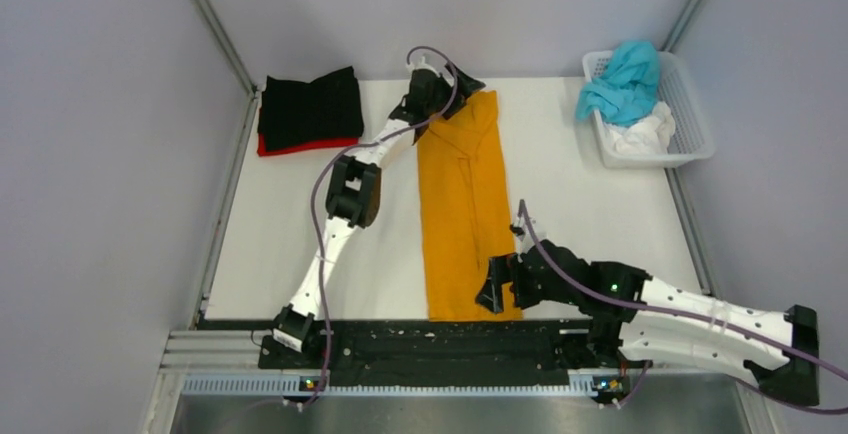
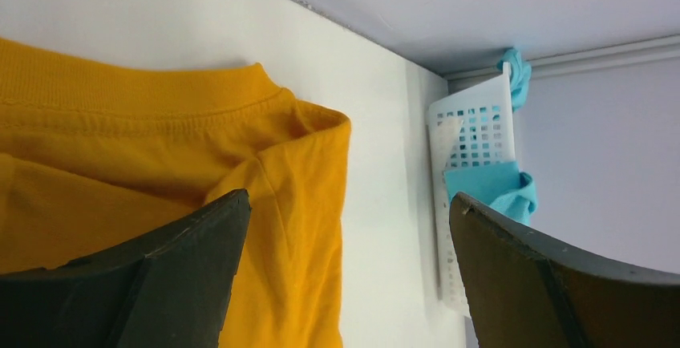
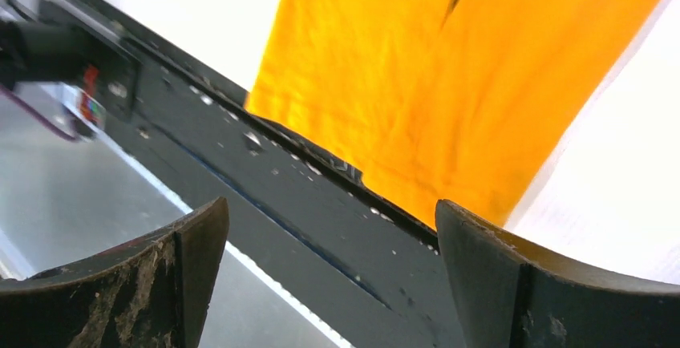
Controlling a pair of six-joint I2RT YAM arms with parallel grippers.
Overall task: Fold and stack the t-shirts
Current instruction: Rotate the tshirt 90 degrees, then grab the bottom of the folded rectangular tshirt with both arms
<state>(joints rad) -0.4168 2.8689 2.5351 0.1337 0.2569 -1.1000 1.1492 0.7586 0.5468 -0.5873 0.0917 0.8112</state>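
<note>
My left gripper is going to grab the orange t-shirt next by its near hem corner on the black t-shirt's side, to fold the hem toward the collar.
An orange t-shirt (image 1: pixel 465 204) lies folded into a long narrow strip down the middle of the white table (image 1: pixel 580 184). My left gripper (image 1: pixel 452 86) is open over its far collar end (image 2: pixel 265 131), holding nothing. My right gripper (image 1: pixel 497 284) is open over its near hem (image 3: pixel 401 107) at the table's front edge, holding nothing. A folded black t-shirt (image 1: pixel 310 106) lies on a folded red t-shirt (image 1: pixel 300 146) at the far left. A teal t-shirt (image 1: pixel 625 79) and a white t-shirt (image 1: pixel 640 136) lie crumpled in the white lattice basket (image 1: pixel 690 119).
The basket (image 2: pixel 473 135) stands at the far right corner against the wall. A black rail (image 1: pixel 440 339) with the arm bases runs along the near edge, also in the right wrist view (image 3: pixel 321 212). Grey walls enclose the table on three sides.
</note>
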